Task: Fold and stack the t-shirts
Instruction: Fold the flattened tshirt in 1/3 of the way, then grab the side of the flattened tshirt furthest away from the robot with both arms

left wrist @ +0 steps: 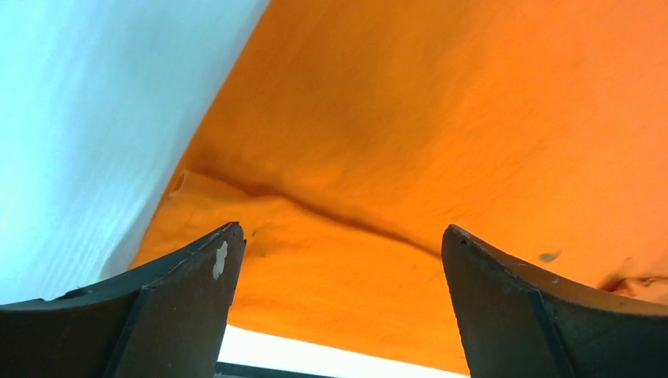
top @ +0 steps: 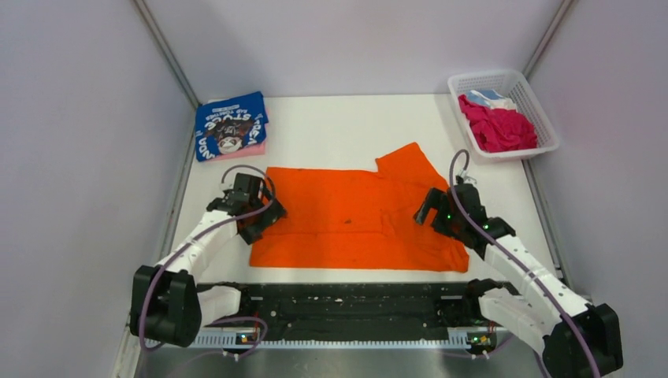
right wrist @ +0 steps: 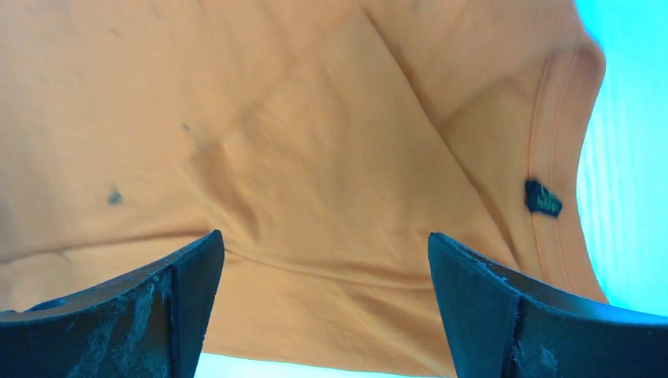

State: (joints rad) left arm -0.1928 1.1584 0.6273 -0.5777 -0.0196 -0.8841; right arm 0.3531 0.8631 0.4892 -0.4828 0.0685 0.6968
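Observation:
My left gripper is going to grab the orange t-shirt's back corner (top: 272, 172) next, away from the collar, to fold the t-shirt's back edge toward me.
The orange t-shirt (top: 354, 216) lies spread on the white table, partly folded, one sleeve sticking out at the back. My left gripper (top: 264, 216) is open over its left edge; the wrist view shows orange cloth (left wrist: 410, 142) between the spread fingers (left wrist: 181, 299). My right gripper (top: 432, 213) is open over the shirt's right end, near the collar with its dark label (right wrist: 542, 198); the fingers (right wrist: 488, 307) stand wide apart above the cloth (right wrist: 315, 157). A folded blue printed t-shirt (top: 228, 126) lies on a pink one (top: 256, 148) at the back left.
A white lattice basket (top: 543, 118) at the back right holds a magenta t-shirt (top: 500, 126) and a light-blue one (top: 488, 97). Grey walls close in the table at left, right and back. A black rail (top: 346, 303) runs along the near edge.

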